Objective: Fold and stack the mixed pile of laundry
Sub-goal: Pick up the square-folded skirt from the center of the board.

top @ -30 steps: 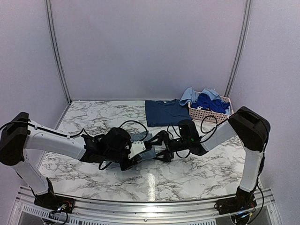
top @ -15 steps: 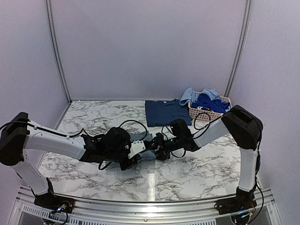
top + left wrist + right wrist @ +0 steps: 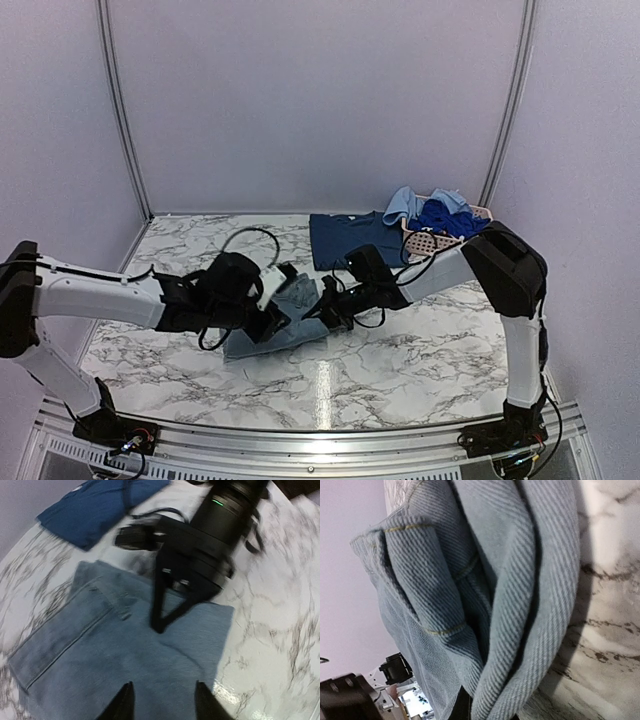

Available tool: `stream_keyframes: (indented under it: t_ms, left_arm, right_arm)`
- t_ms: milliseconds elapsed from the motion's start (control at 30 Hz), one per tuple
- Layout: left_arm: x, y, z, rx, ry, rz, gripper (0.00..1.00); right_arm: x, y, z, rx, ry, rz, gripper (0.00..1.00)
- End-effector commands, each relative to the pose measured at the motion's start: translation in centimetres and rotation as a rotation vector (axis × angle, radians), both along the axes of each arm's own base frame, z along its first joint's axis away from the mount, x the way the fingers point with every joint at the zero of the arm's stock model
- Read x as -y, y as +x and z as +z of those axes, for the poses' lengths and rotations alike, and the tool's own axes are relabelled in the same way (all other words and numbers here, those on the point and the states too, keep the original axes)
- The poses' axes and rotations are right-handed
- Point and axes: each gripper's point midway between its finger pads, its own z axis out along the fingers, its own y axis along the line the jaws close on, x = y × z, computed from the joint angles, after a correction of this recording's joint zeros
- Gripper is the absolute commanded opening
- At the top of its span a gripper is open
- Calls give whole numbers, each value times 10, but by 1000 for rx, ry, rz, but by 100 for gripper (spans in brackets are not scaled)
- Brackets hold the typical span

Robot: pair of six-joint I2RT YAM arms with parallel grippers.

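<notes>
Next, my left gripper grabs the denim's side edge (image 3: 230, 346) opposite my right gripper, layers together, to stack the denim on the navy shirt (image 3: 355, 240).
A light-blue denim piece (image 3: 285, 322) lies partly folded on the marble table (image 3: 420, 350), between both arms. My left gripper (image 3: 270, 318) hovers open just above its near part; in the left wrist view both fingertips (image 3: 122, 705) stand apart over the denim (image 3: 125, 665) with nothing between them. My right gripper (image 3: 322, 310) is shut on the denim's right-hand fold, its fingers meeting in a point (image 3: 158, 625). The right wrist view is filled with bunched denim (image 3: 510, 580) pinched at the jaws. A dark navy shirt (image 3: 355, 240) lies flat behind.
A pink perforated basket (image 3: 440, 243) stands at the back right, holding a bright-blue garment (image 3: 442, 216), with a pale-blue one (image 3: 403, 203) hanging over its rim. Grey walls close the table on three sides. The navy shirt (image 3: 95, 510) lies just beyond the denim.
My left gripper has let go of the denim, opened and drawn back to the left. My right gripper has moved left and shut on the denim's fold. The denim now lies less hidden by my left arm.
</notes>
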Motion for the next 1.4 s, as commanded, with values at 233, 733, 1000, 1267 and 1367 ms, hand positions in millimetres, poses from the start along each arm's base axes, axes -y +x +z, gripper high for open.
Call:
stream_keyframes:
  t_ms: [233, 733, 1000, 1267, 1367]
  left_arm:
    - [-137, 12, 15, -426, -551, 849, 99]
    - [-114, -6, -50, -673, -613, 889, 99]
    - [-88, 3, -52, -681, -641, 829, 91]
    - [-74, 19, -42, -624, -644, 776, 23]
    - [-67, 30, -23, -578, -657, 743, 0]
  right_arm:
    - [18, 5, -9, 202, -255, 158, 0]
    - [21, 14, -5, 274, -324, 200, 0]
    - [19, 15, -8, 276, -335, 208, 0]
    - [17, 25, 6, 329, -351, 205, 0]
    - [16, 34, 23, 391, -366, 197, 0]
